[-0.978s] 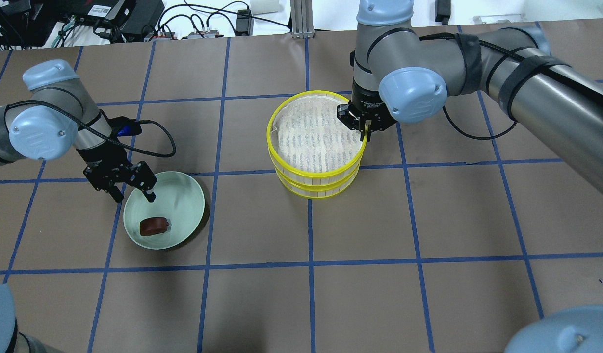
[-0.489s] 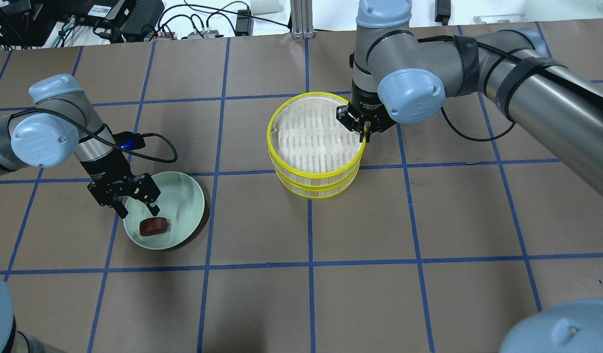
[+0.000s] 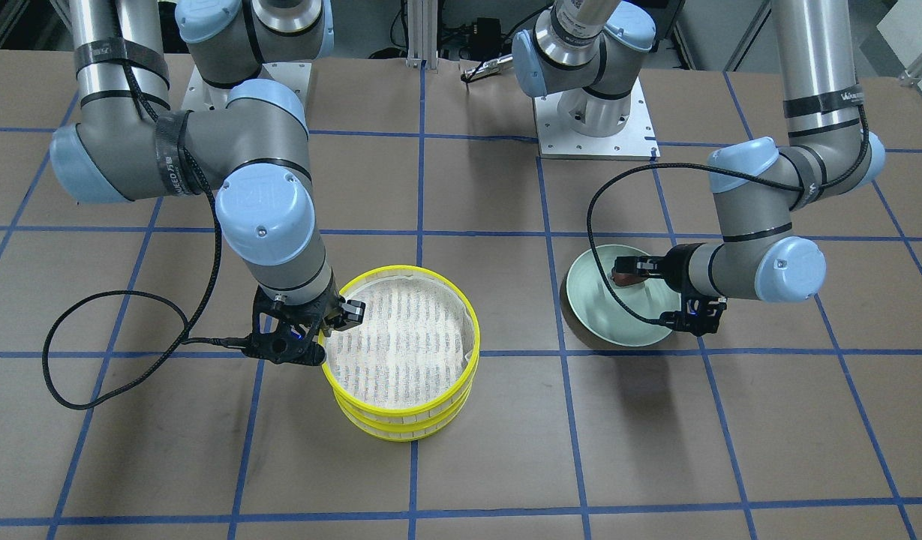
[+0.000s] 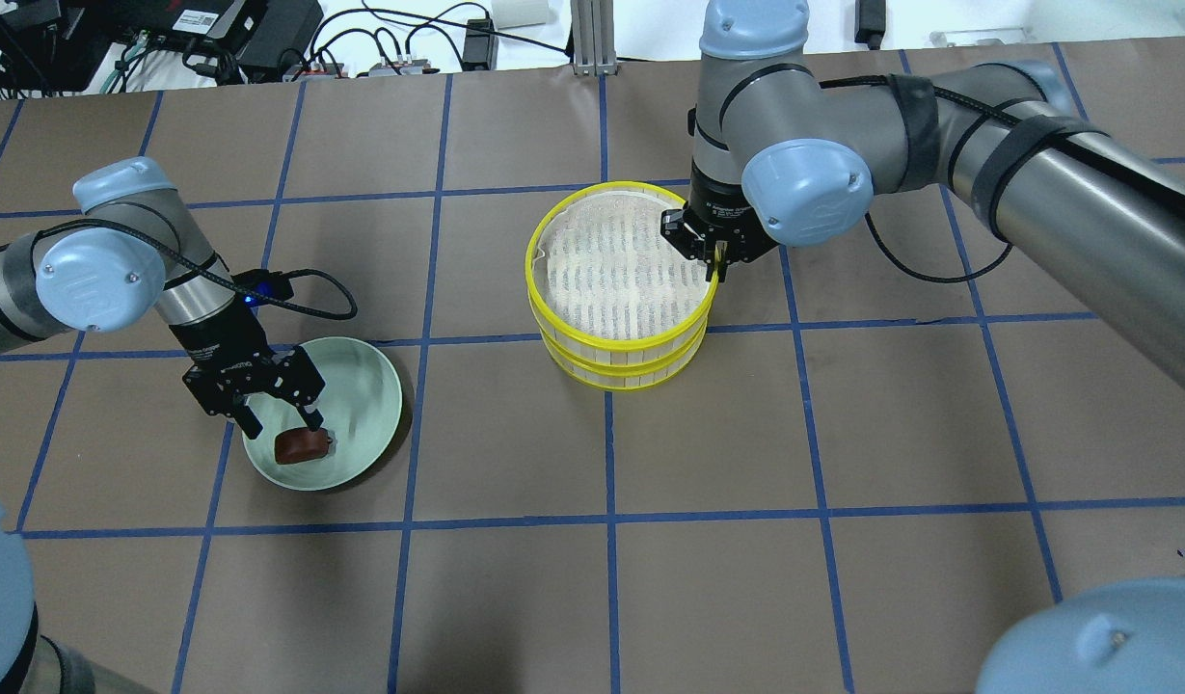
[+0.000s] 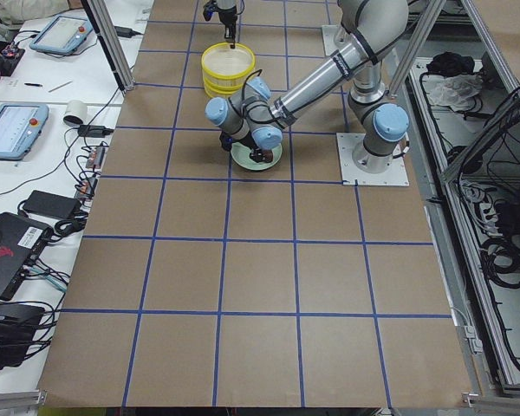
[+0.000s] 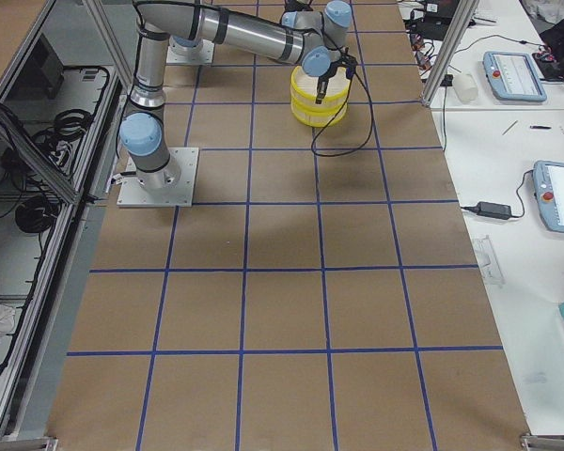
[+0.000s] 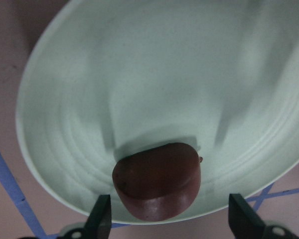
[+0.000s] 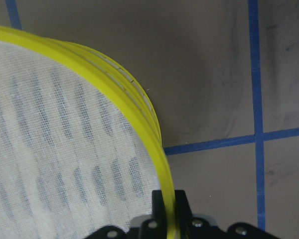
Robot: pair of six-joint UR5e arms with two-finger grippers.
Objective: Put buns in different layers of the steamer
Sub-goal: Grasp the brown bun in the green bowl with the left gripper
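The left gripper grabs the dark brown bun's rounded body (image 7: 156,181) next, to load the steamer's layers.
The steamer is two yellow-rimmed trays stacked on each other, the top tray (image 4: 611,265) on the lower tray (image 4: 619,374). The top tray's slatted floor is covered by a white cloth. My right gripper (image 4: 715,266) is shut on the top tray's yellow rim (image 8: 154,144) at its right side. The dark brown bun (image 4: 301,445) lies in the pale green plate (image 4: 361,386). My left gripper (image 4: 282,427) is open and low over the plate, its fingers (image 7: 100,219) on either side of the bun (image 7: 157,179) without touching it. The cream-white bun is hidden.
The brown table carries a grid of blue tape lines (image 4: 608,463). Cables and electronics (image 4: 264,39) lie beyond the far edge. A black cable (image 3: 93,330) on the right arm loops in the air above the table.
My left gripper has moved toward the table's near side and come down over the plate to the brown bun. The right gripper and the steamer have barely moved.
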